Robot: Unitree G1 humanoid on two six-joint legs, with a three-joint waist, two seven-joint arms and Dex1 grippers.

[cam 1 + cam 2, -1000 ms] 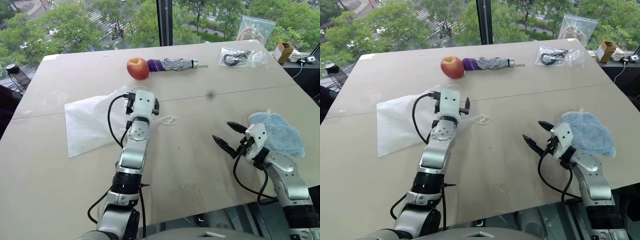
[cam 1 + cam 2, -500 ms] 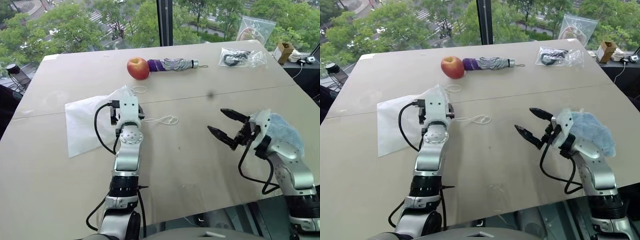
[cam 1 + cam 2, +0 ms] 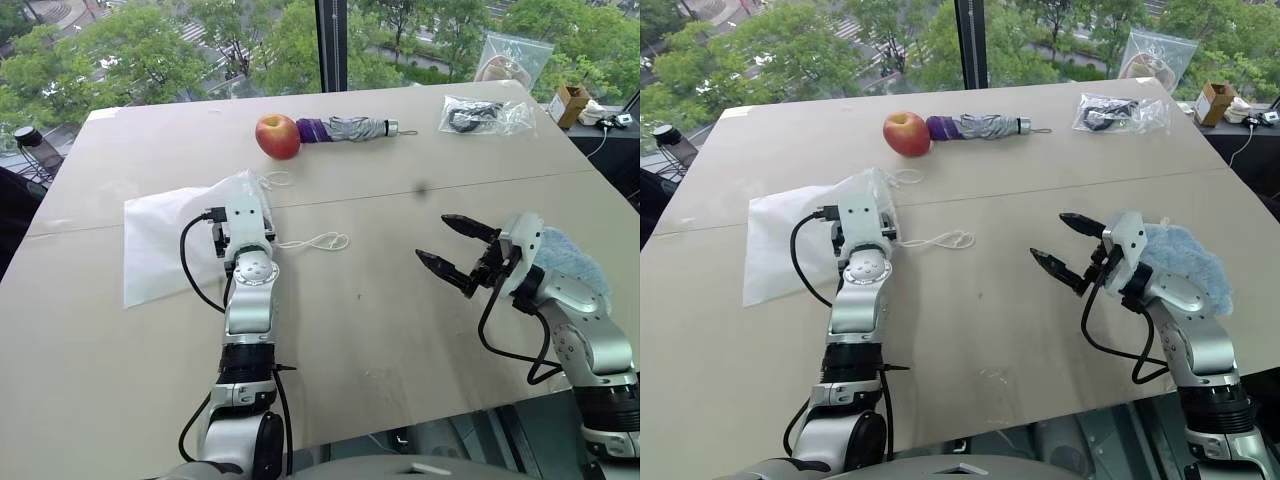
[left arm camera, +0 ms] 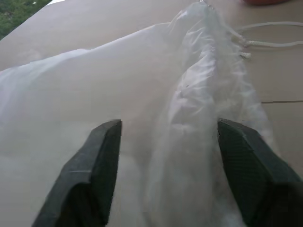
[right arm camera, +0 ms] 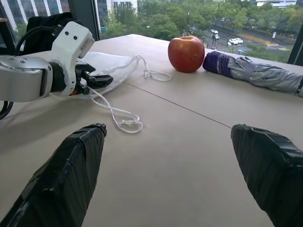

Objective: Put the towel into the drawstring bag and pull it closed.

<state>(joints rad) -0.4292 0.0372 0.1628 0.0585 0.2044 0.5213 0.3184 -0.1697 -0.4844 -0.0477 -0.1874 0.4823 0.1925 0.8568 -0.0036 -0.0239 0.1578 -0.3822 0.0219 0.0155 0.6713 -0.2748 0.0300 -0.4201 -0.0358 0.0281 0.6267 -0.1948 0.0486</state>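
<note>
The drawstring bag lies flat except for the bunched edge of its opening. The left gripper pinches the bag by that raised gathered fold next.
The drawstring bag, thin and white, lies flat on the left of the table, its mouth bunched up and raised at my left hand. Its white cord loops to the right on the table. My left gripper is open, with the gathered mouth fabric between its fingers; the right wrist view shows it at the bag's edge. My right gripper is open and empty above the table's right side. The light blue towel lies just behind my right hand, partly hidden by it.
A red apple and a folded purple-grey umbrella lie at the back. A clear bag with black cables sits back right, with a larger clear bag and a small box beyond it.
My left hand has swung left onto the bag's mouth, which is now bunched and lifted, and the bag has slid slightly left. My right gripper rose off the table, then stayed still.
</note>
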